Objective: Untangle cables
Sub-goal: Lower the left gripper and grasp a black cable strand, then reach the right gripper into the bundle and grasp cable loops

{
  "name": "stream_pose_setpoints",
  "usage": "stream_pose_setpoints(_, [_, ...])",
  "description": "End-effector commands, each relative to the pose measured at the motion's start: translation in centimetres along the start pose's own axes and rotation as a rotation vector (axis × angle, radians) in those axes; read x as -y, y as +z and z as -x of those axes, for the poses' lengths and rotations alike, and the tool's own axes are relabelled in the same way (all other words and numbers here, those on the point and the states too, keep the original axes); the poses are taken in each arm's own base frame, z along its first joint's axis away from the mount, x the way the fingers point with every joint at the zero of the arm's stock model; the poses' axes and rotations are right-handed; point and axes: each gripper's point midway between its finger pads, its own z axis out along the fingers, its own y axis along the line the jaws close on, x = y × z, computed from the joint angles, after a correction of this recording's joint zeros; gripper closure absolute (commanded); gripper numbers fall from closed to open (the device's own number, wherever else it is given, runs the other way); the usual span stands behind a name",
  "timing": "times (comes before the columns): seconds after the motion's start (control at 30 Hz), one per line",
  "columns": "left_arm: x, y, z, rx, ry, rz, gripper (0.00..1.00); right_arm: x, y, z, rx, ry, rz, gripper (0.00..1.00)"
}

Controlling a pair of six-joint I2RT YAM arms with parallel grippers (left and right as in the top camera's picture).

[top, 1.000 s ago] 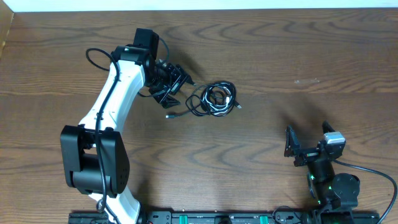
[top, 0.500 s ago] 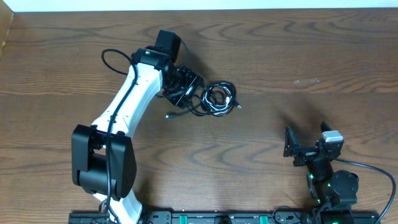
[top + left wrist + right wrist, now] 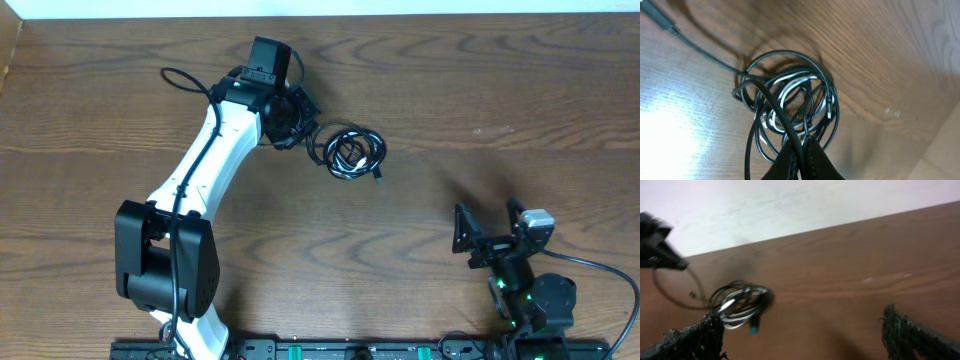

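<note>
The right gripper grabs the piece of black cable by its loop (image 3: 381,157) (image 3: 760,301) beside the plug next, which leaves the white cable's loops free to loosen.
A tangle of black and white cables (image 3: 352,153) lies on the wooden table, right of my left gripper (image 3: 299,122). In the left wrist view the looped cables (image 3: 790,102) spread just beyond the left gripper (image 3: 801,146), whose jaws are shut on one black cable strand (image 3: 775,107) running out of the tangle. One plug end (image 3: 378,178) sticks out at the bundle's lower right. My right gripper (image 3: 490,236) stands open near the table's front right, far from the bundle. In the right wrist view the cables (image 3: 740,305) lie ahead of the open right gripper (image 3: 802,321).
A thin black cable end (image 3: 662,20) trails off to the upper left in the left wrist view. The white left arm (image 3: 200,170) stretches diagonally across the table's left half. The table's far edge (image 3: 400,14) meets a white wall.
The left gripper moved right to the bundle, shut on a black strand and drew back slightly. The loose end at the bundle's lower left was pulled in. The right arm stayed put.
</note>
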Motion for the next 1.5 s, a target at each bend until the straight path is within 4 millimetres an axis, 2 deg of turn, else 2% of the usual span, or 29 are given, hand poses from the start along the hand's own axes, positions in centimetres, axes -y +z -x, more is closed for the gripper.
stream_pose_setpoints(0.0, [3.4,-2.6,0.3,0.03,0.219,-0.096,0.93,-2.0,0.0,-0.7,-0.061,0.051,0.114,0.01])
stream_pose_setpoints(0.1, [5.4,-5.0,0.0,0.071,0.324,-0.136,0.92,-3.0,0.0,-0.3,-0.106,0.079,0.156,0.01])
stream_pose_setpoints(0.37, [7.3,-8.8,-1.4,0.176,0.497,-0.15,0.92,-4.5,1.0,3.6,-0.231,0.058,0.156,0.01])
stream_pose_setpoints(0.53, [9.7,-10.6,-3.3,0.222,0.638,-0.207,0.93,-5.6,2.8,6.5,-0.354,0.039,0.164,0.01])
stream_pose_setpoints(0.67, [11.0,-11.7,-3.5,0.252,0.649,-0.257,0.92,-7.1,4.9,9.1,-0.415,0.034,0.227,0.01])
stream_pose_setpoints(0.77, [11.6,-12.1,-3.2,0.265,0.589,-0.287,0.92,-7.0,6.5,10.2,-0.405,0.031,0.229,0.01])
stream_pose_setpoints(0.9, [12.5,-12.5,-2.9,0.283,0.531,-0.328,0.93,-7.4,7.6,9.7,-0.429,0.124,0.252,0.01])
stream_pose_setpoints(0.97, [12.9,-12.7,-2.7,0.291,0.512,-0.344,0.93,-7.3,8.0,9.0,-0.455,0.141,0.257,0.1])
stream_pose_setpoints(1.17, [13.8,-13.1,-2.5,0.292,0.435,-0.392,0.92,-7.0,9.8,6.9,-0.529,0.246,0.247,0.15])
stream_pose_setpoints(1.37, [15.5,-13.7,-4.5,0.188,0.442,-0.51,0.92,-8.4,12.5,4.9,-0.572,0.36,0.269,0.23])
stream_pose_setpoints(1.47, [15.8,-13.9,-5.6,0.13,0.451,-0.545,0.92,-8.9,14.3,3.3,-0.594,0.432,0.247,0.25])
